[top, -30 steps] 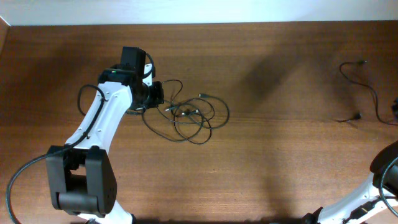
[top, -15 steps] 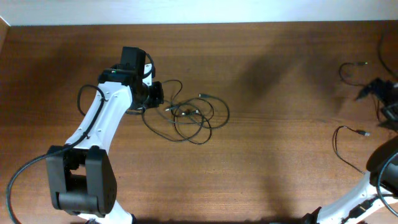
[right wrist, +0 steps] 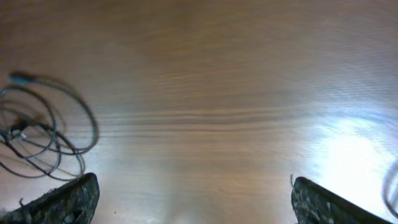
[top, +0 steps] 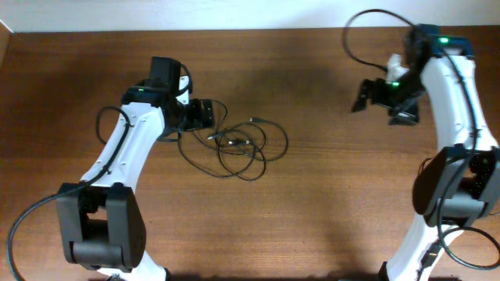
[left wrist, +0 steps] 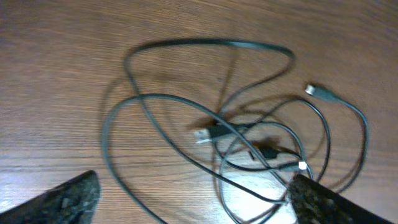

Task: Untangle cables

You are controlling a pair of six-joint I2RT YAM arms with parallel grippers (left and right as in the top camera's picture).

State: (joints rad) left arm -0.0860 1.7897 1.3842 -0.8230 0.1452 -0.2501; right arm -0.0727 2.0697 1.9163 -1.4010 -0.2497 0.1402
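The right gripper grabs the outer piece of cable at the tangle's far edge [top: 279, 127] [right wrist: 80, 100] next, to draw that cable out and untangle it.
The cables [top: 238, 144] lie as a tangle of thin black loops with small plug tips on the wooden table, left of centre. My left gripper [top: 209, 114] sits at the tangle's left edge. In the left wrist view the cables [left wrist: 249, 137] spread just ahead of the left gripper [left wrist: 199, 205], which is open, with a few strands running between its fingertips [left wrist: 68, 199]. My right gripper [top: 381, 105] hangs open over bare wood at the far right. In the right wrist view the right gripper [right wrist: 199, 202] holds nothing and the cables [right wrist: 43, 134] show far off at the left.
The right arm [top: 449, 86] stretches up the table's right side, with its own thick black cable [top: 367, 19] looping near the back edge. The left arm [top: 129, 152] lies diagonally across the left side. Bare wood [top: 328, 156] separates the tangle from the right gripper.
My left gripper has opened and let go of the strand it was pinching. The right arm has swung up from the lower right corner, and now covers where a separate cable lay.
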